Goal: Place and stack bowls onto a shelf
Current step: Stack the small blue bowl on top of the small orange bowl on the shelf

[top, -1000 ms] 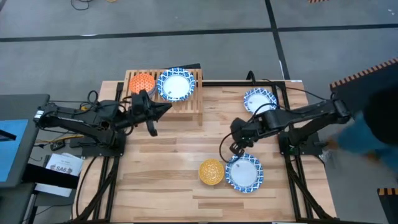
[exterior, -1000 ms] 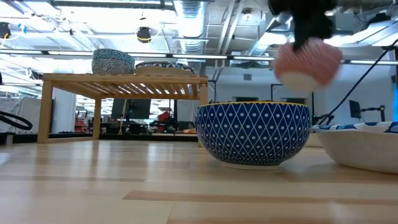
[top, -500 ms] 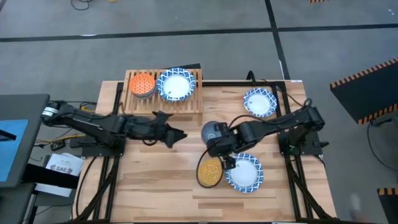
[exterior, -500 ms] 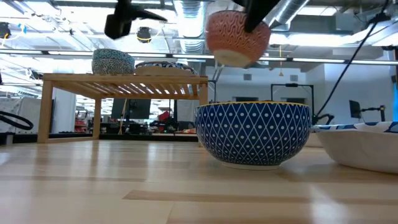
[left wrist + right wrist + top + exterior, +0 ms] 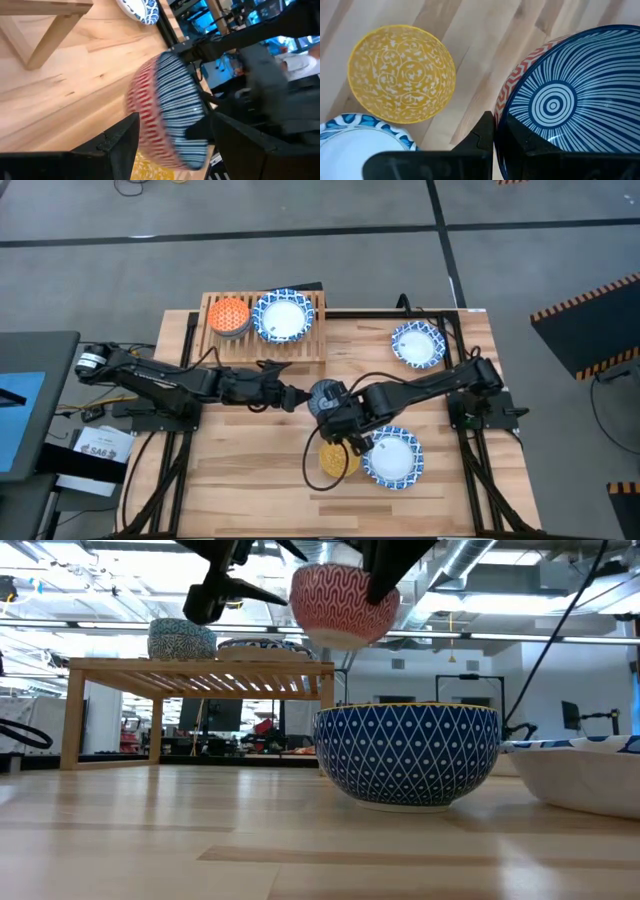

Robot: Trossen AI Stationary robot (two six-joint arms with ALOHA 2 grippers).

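Observation:
My left gripper grabs the dark blue bowl by its rim (image 5: pixel 312 390) next, to stack it on the shelf's orange bowl (image 5: pixel 229 314).
A small bowl (image 5: pixel 325 397), red zigzag outside and dark blue with white stripes inside, hangs in the air over the table's middle, upright in the low view (image 5: pixel 343 602). My right gripper (image 5: pixel 495 122) is shut on it. My left gripper (image 5: pixel 172 135) stands open at the bowl's left side (image 5: pixel 292 396), one finger on each side of it. The shelf (image 5: pixel 265 330) at the far left carries an orange bowl (image 5: pixel 230 315) and a wide blue-and-white bowl (image 5: pixel 282 316). My right gripper pinches the bowl's rim (image 5: pixel 501 112) on the side toward the table's near right, one finger inside the bowl and one outside against the red wall. The fingers come down from above. The bowl is lifted clear of the table, mouth up.
A yellow bowl (image 5: pixel 338 460), blue lattice outside (image 5: pixel 407 755), sits just below the held bowl, beside a wide blue-and-white bowl (image 5: pixel 396 459). Another wide bowl (image 5: pixel 418 345) sits at the far right. Bare wood lies at the near left (image 5: pixel 240 470).
My right gripper has carried the red bowl, lifted clear, toward the table's left to the middle. My left gripper has swung from beside the shelf toward the right and near edge, up to the bowl, and has opened.

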